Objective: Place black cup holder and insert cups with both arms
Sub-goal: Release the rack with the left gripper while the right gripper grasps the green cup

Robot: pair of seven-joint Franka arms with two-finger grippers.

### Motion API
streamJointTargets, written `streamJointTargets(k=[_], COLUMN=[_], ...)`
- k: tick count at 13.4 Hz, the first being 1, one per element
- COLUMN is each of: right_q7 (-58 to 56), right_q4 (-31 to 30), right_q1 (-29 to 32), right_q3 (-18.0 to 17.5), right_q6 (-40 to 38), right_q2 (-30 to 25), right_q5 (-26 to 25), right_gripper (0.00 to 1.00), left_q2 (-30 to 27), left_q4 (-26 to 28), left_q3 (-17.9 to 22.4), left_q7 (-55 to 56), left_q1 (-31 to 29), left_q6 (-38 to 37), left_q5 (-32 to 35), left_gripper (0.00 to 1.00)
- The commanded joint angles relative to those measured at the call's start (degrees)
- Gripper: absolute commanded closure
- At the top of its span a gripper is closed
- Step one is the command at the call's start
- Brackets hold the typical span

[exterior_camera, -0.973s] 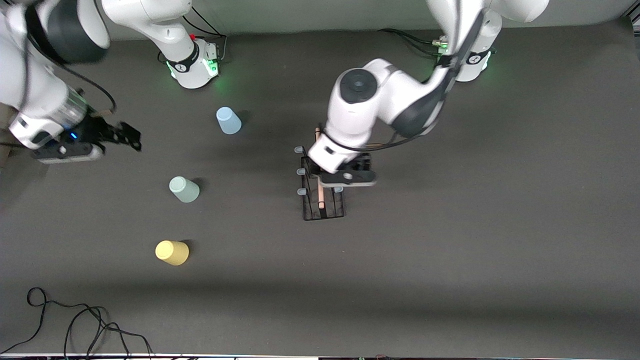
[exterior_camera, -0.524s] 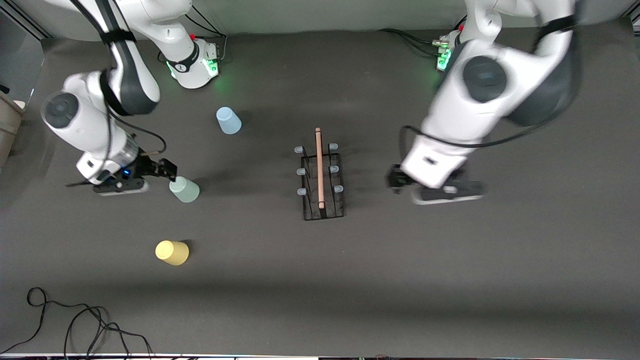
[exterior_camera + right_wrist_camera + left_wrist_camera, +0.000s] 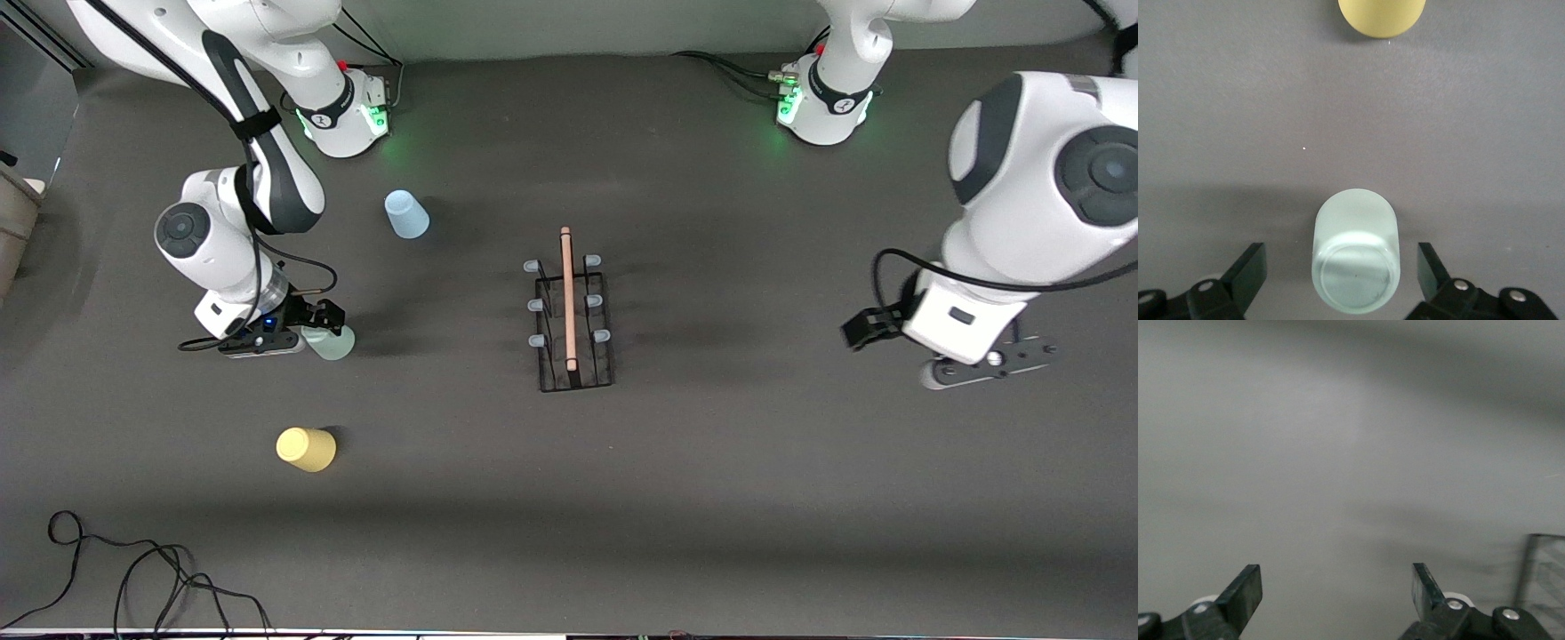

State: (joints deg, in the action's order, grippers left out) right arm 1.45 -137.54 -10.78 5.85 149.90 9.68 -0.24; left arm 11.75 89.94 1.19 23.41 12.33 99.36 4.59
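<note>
The pale green cup should go on the black cup holder, so my right gripper should next grab the cup by its side near its base.
The black cup holder stands mid-table with its wooden rod handle on top and no cup on its pegs. The pale green cup stands base up between the fingers of my open right gripper; in the right wrist view the green cup sits inside the right gripper with a gap at each finger. The yellow cup is nearer the camera, and the yellow cup also shows there. The light blue cup is farther back. My left gripper hangs open and empty over bare table toward the left arm's end, with only mat between its fingers.
A loose black cable lies at the table's near corner on the right arm's end. The two green-lit arm bases stand along the back edge. A blurred piece of wire frame shows in the left wrist view.
The left arm has swung away from over the cup holder toward its own end of the table. The right gripper has come in from the table's end and now straddles the green cup.
</note>
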Motion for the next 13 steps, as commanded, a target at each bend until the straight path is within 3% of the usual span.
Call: streamJointTargets(k=[1, 3, 5, 7, 8, 10, 13], right_q7=[-1.0, -1.1, -1.1, -0.9, -0.7, 0.0, 3.4], right_q4=[-1.0, -1.2, -1.1, -0.5, 0.4, 3.8, 17.4], right_q1=[0.1, 0.3, 0.3, 0.2, 0.2, 0.1, 0.1], right_q3=[0.3, 0.4, 0.5, 0.5, 0.5, 0.5, 0.7], right_q6=[1.4, 0.9, -0.5, -1.9, -3.9, -10.1, -30.1], right_q2=[0.9, 1.0, 1.1, 0.0, -1.1, -3.8, -6.5], right_q5=[1.1, 1.1, 1.1, 1.1, 1.1, 1.1, 1.2], right_gripper=[0.00, 0.05, 0.42, 0.71, 0.76, 0.76, 0.79], left_q2=[-4.3, -6.4, -10.8, -14.1, -16.3, -19.7, -20.6], left_q4=[2.9, 3.1, 7.1, 8.3, 8.6, 8.9, 8.4], left_q3=[-0.9, -0.8, -0.8, -0.9, -0.9, -1.3, -2.0], left_q7=[-8.8, -18.0, -28.0, -28.7, -27.9, -27.3, -23.3], left_q1=[-5.1, -9.6, -12.9, -13.6, -13.6, -13.1, -12.2], left_q6=[-1.2, -2.2, -1.5, -2.3, -3.3, -6.3, -6.2], left_q5=[1.4, -3.1, -3.7, -4.0, -5.3, -6.4, -6.2], left_gripper=[0.00, 0.00, 0.00, 0.00, 0.00, 0.00, 0.00])
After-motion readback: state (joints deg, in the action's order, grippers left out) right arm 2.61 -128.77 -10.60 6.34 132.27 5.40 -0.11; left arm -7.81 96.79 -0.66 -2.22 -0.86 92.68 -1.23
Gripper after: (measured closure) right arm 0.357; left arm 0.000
